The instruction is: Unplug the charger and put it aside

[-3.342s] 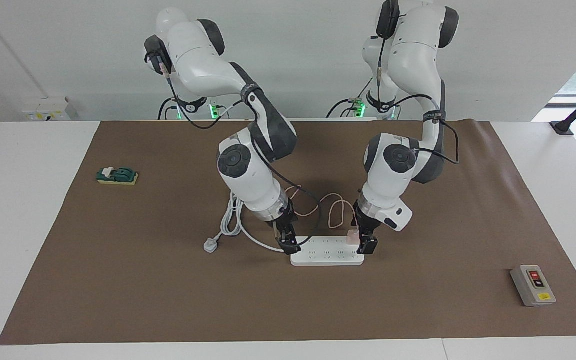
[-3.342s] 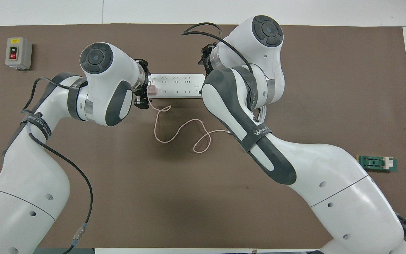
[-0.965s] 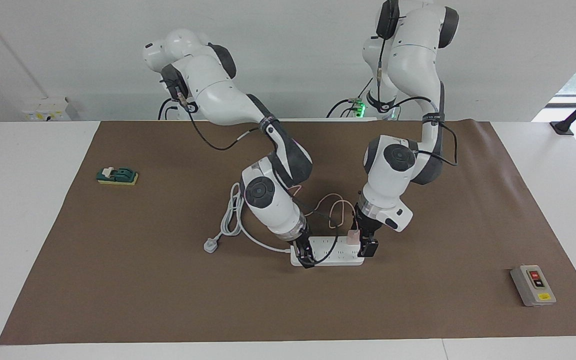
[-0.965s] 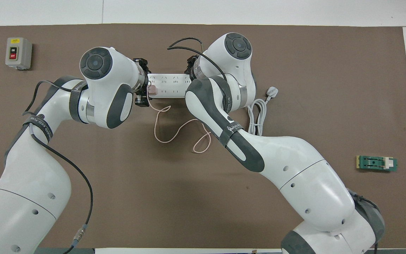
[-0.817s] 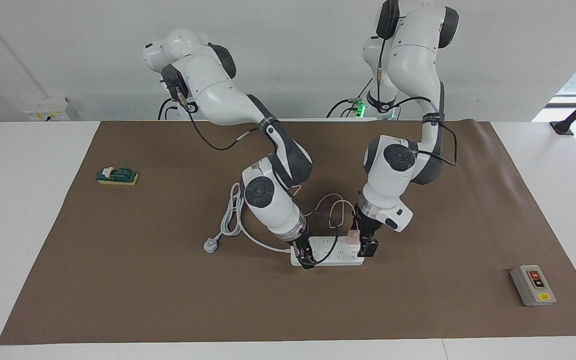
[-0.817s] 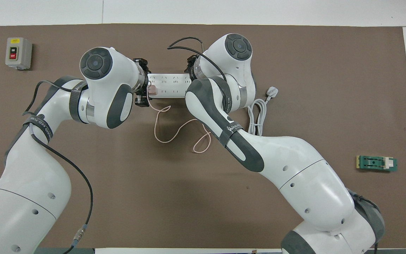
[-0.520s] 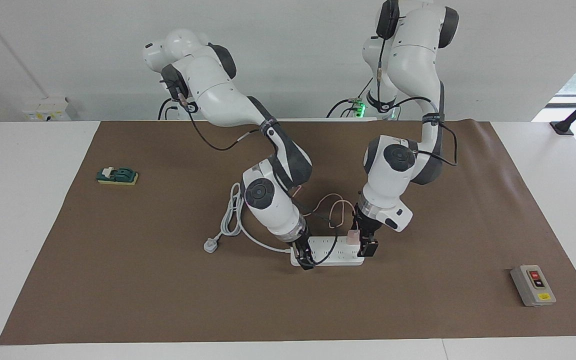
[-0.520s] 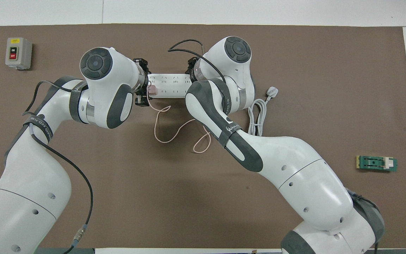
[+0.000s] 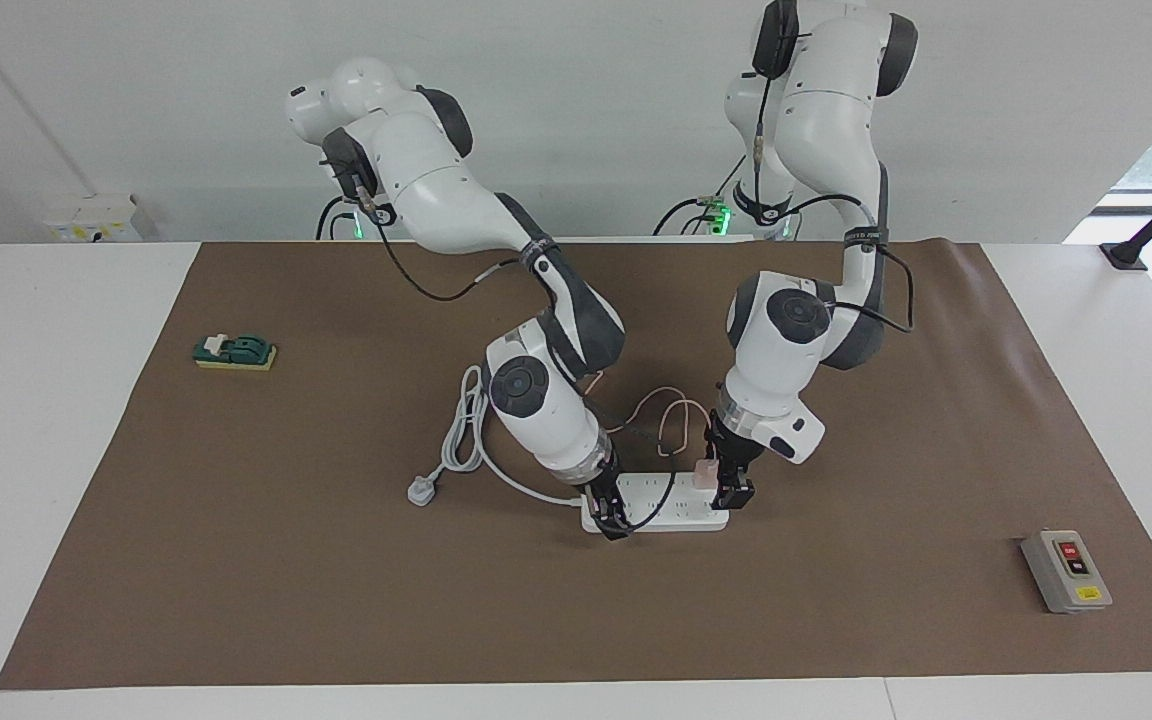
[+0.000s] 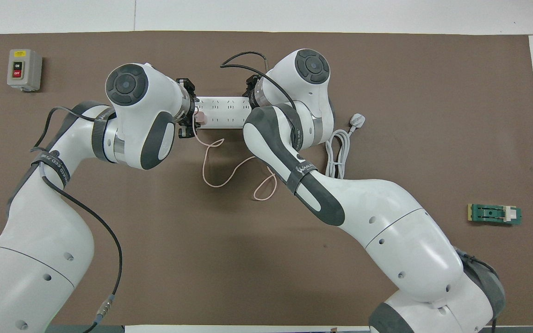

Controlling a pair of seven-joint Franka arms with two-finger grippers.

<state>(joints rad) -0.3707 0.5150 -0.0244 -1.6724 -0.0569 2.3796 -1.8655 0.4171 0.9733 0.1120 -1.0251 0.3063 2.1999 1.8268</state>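
The left gripper pinches the pale-pink charger by its cube body (image 10: 201, 118) next. Then the left gripper unplugs the charger from the power strip (image 10: 226, 113).
The pale-pink charger (image 9: 703, 475) is plugged into the white power strip (image 9: 671, 505), at the strip's end toward the left arm. It also shows in the overhead view (image 10: 200, 118). Its thin pink cable (image 10: 229, 173) loops on the mat nearer to the robots. My left gripper (image 9: 722, 472) is open and straddles the charger, with one finger on each side. My right gripper (image 9: 611, 512) is down on the strip's other end, and the wrist mostly hides it in the overhead view.
The strip's thick white cord (image 9: 461, 440) and plug (image 9: 420, 492) lie toward the right arm's end. A grey box with red and black buttons (image 9: 1066, 570) sits toward the left arm's end. A green block (image 9: 234, 351) lies toward the right arm's end.
The right gripper moved along the strip from its end and came down on it. In the last half second the left gripper's fingers drew slightly closer around the charger.
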